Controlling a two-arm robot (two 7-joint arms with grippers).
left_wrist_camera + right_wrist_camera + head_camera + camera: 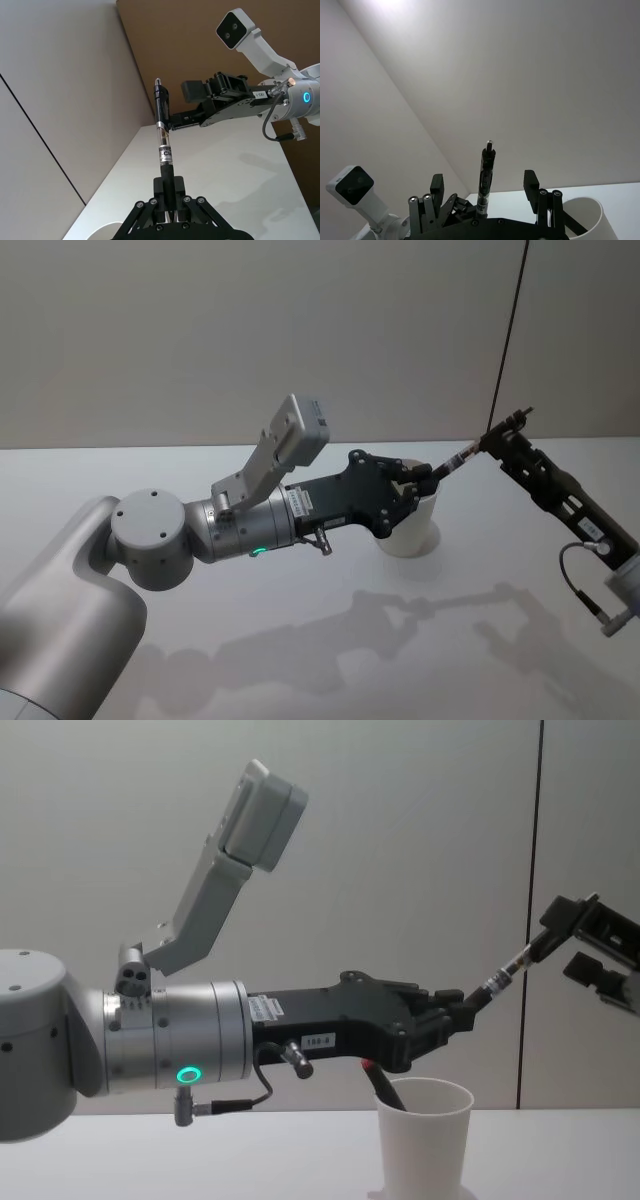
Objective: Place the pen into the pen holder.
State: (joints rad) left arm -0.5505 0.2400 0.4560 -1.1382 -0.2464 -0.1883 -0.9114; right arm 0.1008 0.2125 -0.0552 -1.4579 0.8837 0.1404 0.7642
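My right gripper grabs the pen by its bare upper end next, since my left gripper's shut fingers cover the pen's lower end.
The pen is a slim black and clear stick held in the air, slanting up to the right. My left gripper is shut on its lower end, just above the pen holder, a white paper cup standing on the table. In the left wrist view the pen rises from the left gripper towards the right gripper. My right gripper is open, its two fingers set wide on either side of the pen's upper end without touching it. The chest view shows the cup under the left gripper.
The white table spreads wide around the cup. A plain wall stands behind, with a thin dark vertical line on it. A dark, partly red piece reaches down into the cup's mouth.
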